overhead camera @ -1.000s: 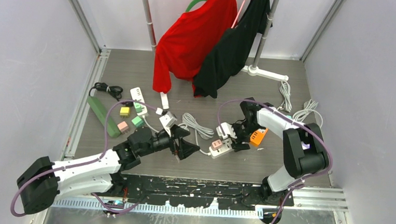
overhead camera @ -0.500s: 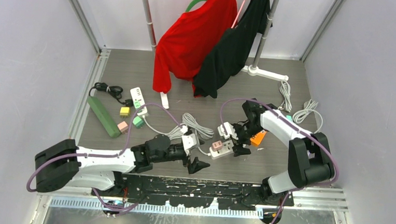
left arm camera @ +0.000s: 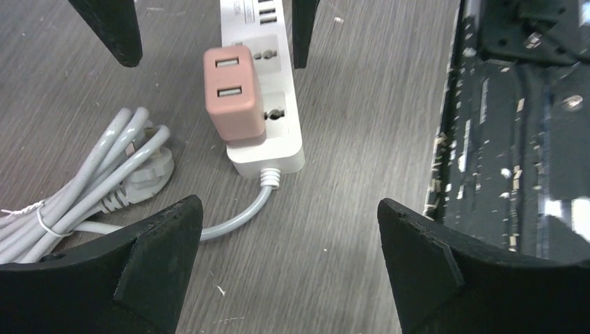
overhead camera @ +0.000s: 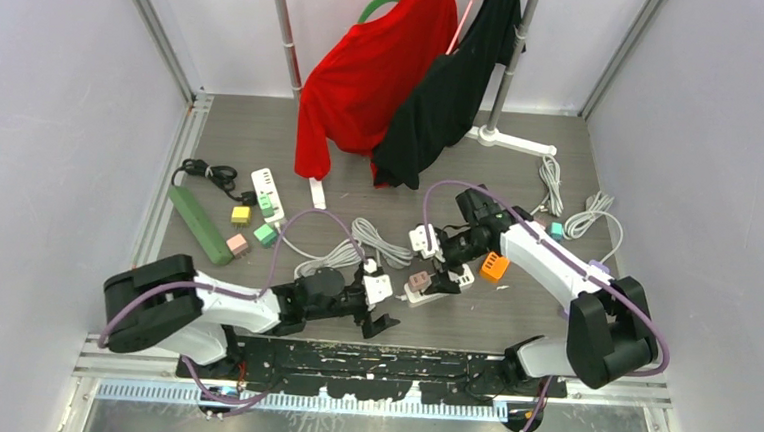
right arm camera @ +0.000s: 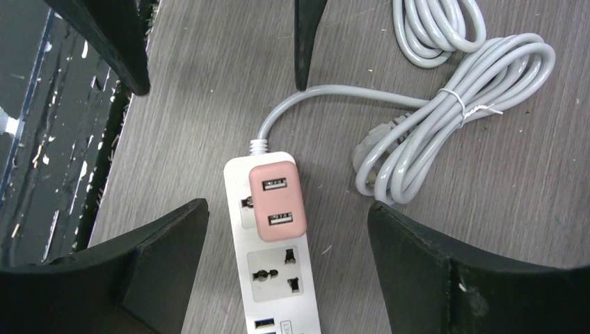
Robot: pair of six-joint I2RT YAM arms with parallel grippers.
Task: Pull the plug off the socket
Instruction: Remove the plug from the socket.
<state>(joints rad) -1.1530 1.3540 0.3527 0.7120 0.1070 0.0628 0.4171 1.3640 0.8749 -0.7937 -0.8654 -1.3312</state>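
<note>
My right gripper will pinch the pink plug (overhead camera: 419, 278) across its long sides to pull it off the socket. My left gripper will move its open fingers to either side of the power strip's cable end.
A pink plug (overhead camera: 419, 278) sits in a white power strip (overhead camera: 438, 290) on the grey floor. It also shows in the left wrist view (left arm camera: 233, 94) and the right wrist view (right arm camera: 277, 202). My left gripper (overhead camera: 381, 303) is open and empty, low over the floor just past the strip's cable end (left arm camera: 268, 177). My right gripper (overhead camera: 442, 263) is open and hovers above the strip; its fingers (right arm camera: 424, 264) stand on either side of the strip, with the plug between them. Neither gripper touches the plug.
A coiled grey cable (overhead camera: 376, 241) lies left of the strip. An orange block (overhead camera: 495, 267) lies to its right. A green strip (overhead camera: 197, 225), a white strip (overhead camera: 266, 191) and small coloured adapters lie at the left. Red (overhead camera: 377, 75) and black (overhead camera: 456, 80) garments hang behind. A black rail (left arm camera: 522, 104) runs along the near edge.
My left gripper has swung right and down to the strip's cable end. My right gripper has shifted left over the strip. The plug and strip have stayed in place.
</note>
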